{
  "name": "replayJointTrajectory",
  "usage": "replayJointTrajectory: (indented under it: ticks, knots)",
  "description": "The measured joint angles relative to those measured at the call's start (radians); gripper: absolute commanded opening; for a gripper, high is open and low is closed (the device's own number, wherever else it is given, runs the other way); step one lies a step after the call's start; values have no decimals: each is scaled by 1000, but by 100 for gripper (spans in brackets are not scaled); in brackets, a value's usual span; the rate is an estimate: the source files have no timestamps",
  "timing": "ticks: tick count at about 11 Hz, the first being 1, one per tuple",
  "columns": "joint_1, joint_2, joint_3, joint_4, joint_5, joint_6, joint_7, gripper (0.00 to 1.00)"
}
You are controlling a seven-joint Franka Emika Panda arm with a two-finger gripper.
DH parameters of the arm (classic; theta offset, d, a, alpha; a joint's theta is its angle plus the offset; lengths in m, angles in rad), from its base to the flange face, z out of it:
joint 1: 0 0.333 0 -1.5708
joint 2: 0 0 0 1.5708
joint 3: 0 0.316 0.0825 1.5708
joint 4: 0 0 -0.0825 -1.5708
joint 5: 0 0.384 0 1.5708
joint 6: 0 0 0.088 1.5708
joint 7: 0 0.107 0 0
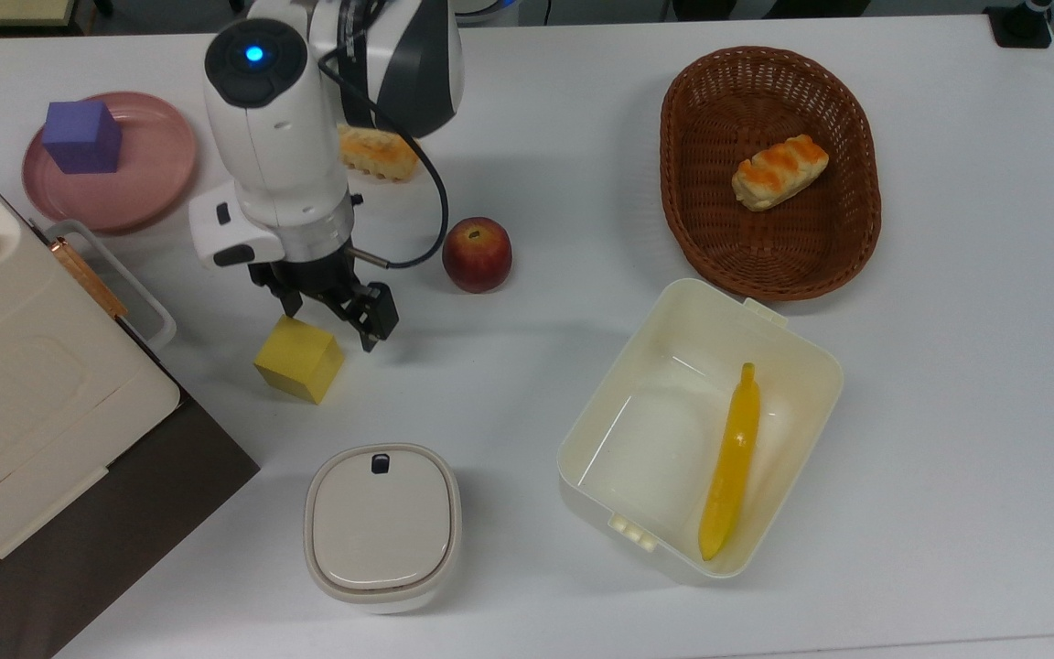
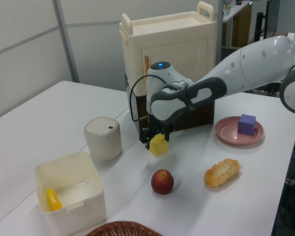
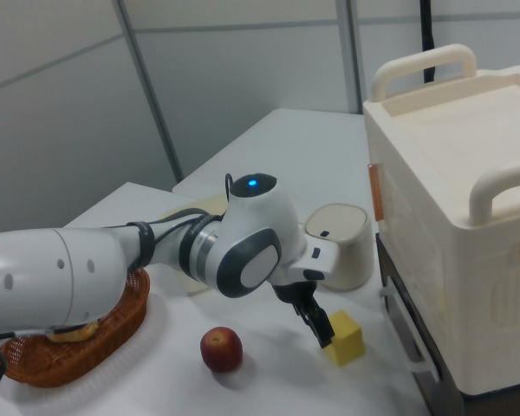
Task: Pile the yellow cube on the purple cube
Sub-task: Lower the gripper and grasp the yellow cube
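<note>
My gripper grips the yellow cube by its upright sides next, to pile it on the purple cube [image 2: 246, 125].
The yellow cube [image 1: 298, 359] sits on the white table, in front of the big cream case in the left view [image 2: 159, 145] and beside the case in the right view [image 3: 347, 340]. My gripper [image 1: 329, 320] hangs open just over the cube's far right corner, one finger [image 1: 379, 322] to the cube's right in the top view, with nothing held. In the left view the gripper [image 2: 155, 139] stands right at the cube. The purple cube [image 1: 81, 135] rests on a pink plate [image 1: 147, 178] at the top view's upper left, also seen in the left view [image 2: 247, 124].
A red apple [image 1: 477, 253] lies right of the gripper, a bread loaf [image 1: 385, 154] behind the arm. A brown basket [image 1: 856, 233] holds a pastry. A cream tub [image 1: 792, 339] holds a banana [image 1: 731, 462]. A lidded pot [image 1: 382, 523] and a large cream case [image 1: 24, 394] stand nearby.
</note>
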Motion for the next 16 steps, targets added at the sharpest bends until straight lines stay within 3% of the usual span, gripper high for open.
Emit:
replayJointTrajectory:
  ticks: [7, 11, 12, 14, 16]
  knots:
    - [-23, 22, 0, 9, -100, 29, -47, 100]
    - [-27, 36, 0, 15, -106, 53, -73, 100]
    - [-27, 49, 0, 17, -110, 94, -74, 84]
    - [-27, 71, -1, 22, -115, 165, -74, 43]
    - [-30, 75, -1, 25, -139, 182, -80, 37]
